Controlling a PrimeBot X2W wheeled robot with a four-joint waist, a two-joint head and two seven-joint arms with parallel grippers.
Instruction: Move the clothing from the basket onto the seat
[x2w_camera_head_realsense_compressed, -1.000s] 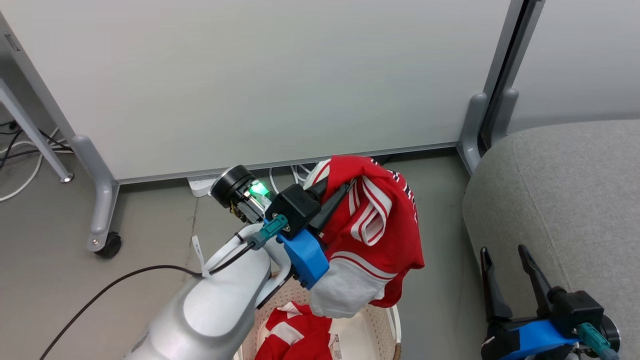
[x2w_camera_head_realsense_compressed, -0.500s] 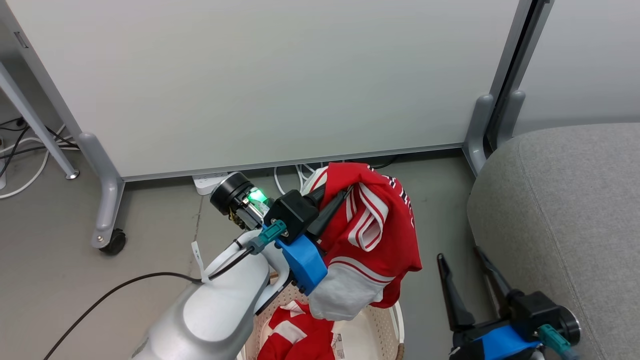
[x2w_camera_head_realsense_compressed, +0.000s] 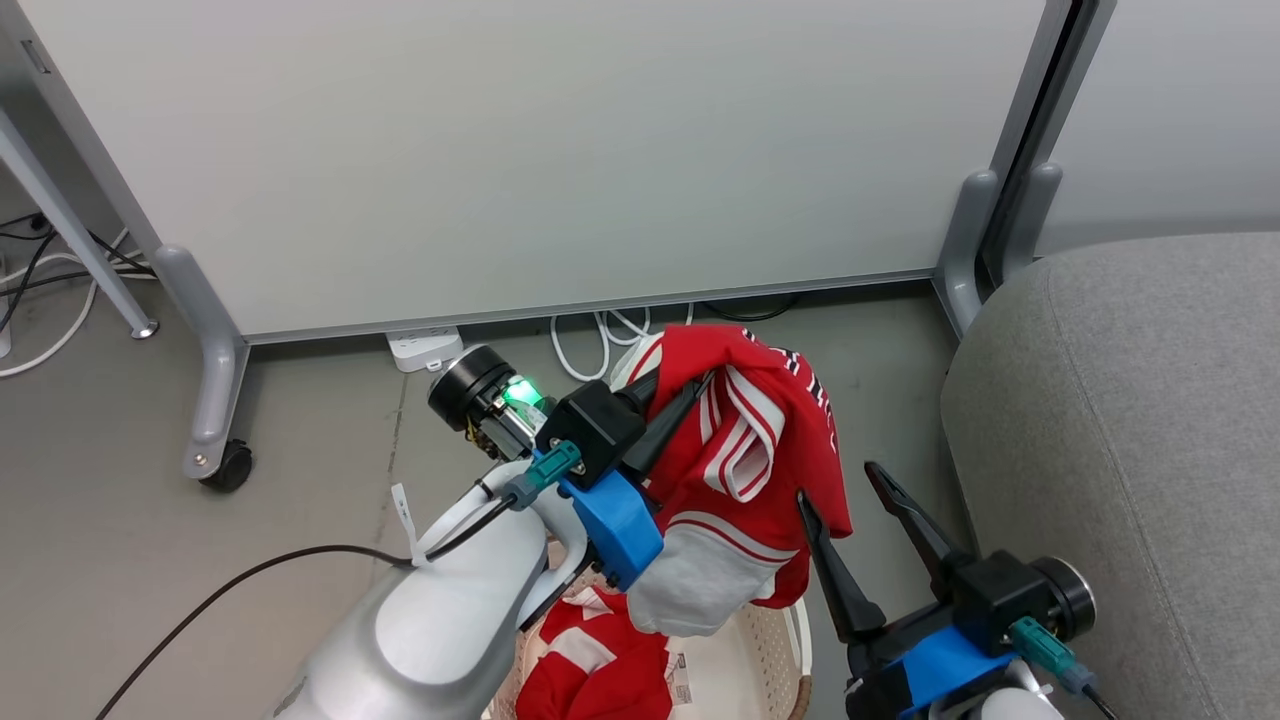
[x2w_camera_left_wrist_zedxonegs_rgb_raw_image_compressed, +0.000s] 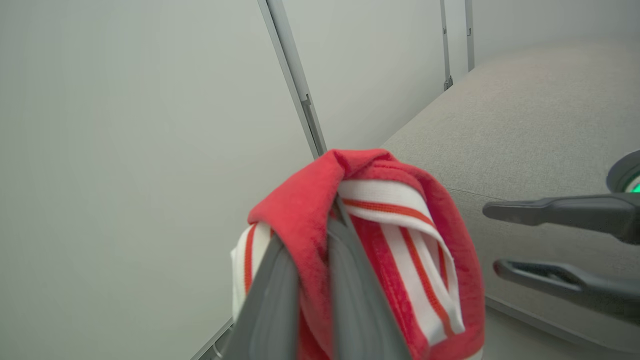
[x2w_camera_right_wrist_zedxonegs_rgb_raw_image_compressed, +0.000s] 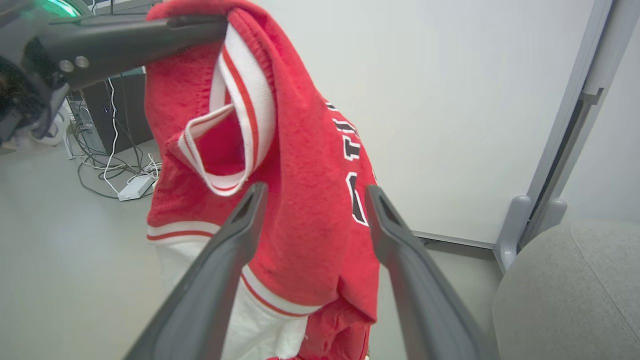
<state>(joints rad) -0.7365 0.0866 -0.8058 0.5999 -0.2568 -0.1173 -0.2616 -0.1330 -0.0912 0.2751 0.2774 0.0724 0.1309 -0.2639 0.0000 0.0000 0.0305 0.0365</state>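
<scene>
I need to grab the red jersey by its hanging lettered fold (x2w_camera_head_realsense_compressed: 806, 462) next with my right gripper, to carry the jersey onto the seat (x2w_camera_head_realsense_compressed: 1130, 420).
My left gripper (x2w_camera_head_realsense_compressed: 690, 385) is shut on a red jersey (x2w_camera_head_realsense_compressed: 760, 450) with white stripes and holds it up above the basket (x2w_camera_head_realsense_compressed: 770, 650). The cloth droops over the fingers (x2w_camera_left_wrist_zedxonegs_rgb_raw_image_compressed: 360, 300) and hangs down, lettering on its right side (x2w_camera_right_wrist_zedxonegs_rgb_raw_image_compressed: 350, 150). A second red jersey (x2w_camera_head_realsense_compressed: 590, 670) lies in the cream perforated basket, partly hidden by my left forearm. My right gripper (x2w_camera_head_realsense_compressed: 837, 482) is open just right of the hanging jersey, its fingertips (x2w_camera_right_wrist_zedxonegs_rgb_raw_image_compressed: 259, 187) close in front of the cloth and apart from it. The grey seat (x2w_camera_head_realsense_compressed: 1130, 420) lies to the right.
A white partition panel (x2w_camera_head_realsense_compressed: 560, 150) on grey feet, one with a caster (x2w_camera_head_realsense_compressed: 228, 468), stands behind the basket. A power strip (x2w_camera_head_realsense_compressed: 425, 347) and white cables (x2w_camera_head_realsense_compressed: 600, 335) lie on the floor at its base. A grey table leg (x2w_camera_head_realsense_compressed: 70, 245) slants at the far left.
My right gripper has swung left from beside the seat to just beside the hanging jersey, still open. The left gripper keeps holding the jersey in about the same place.
</scene>
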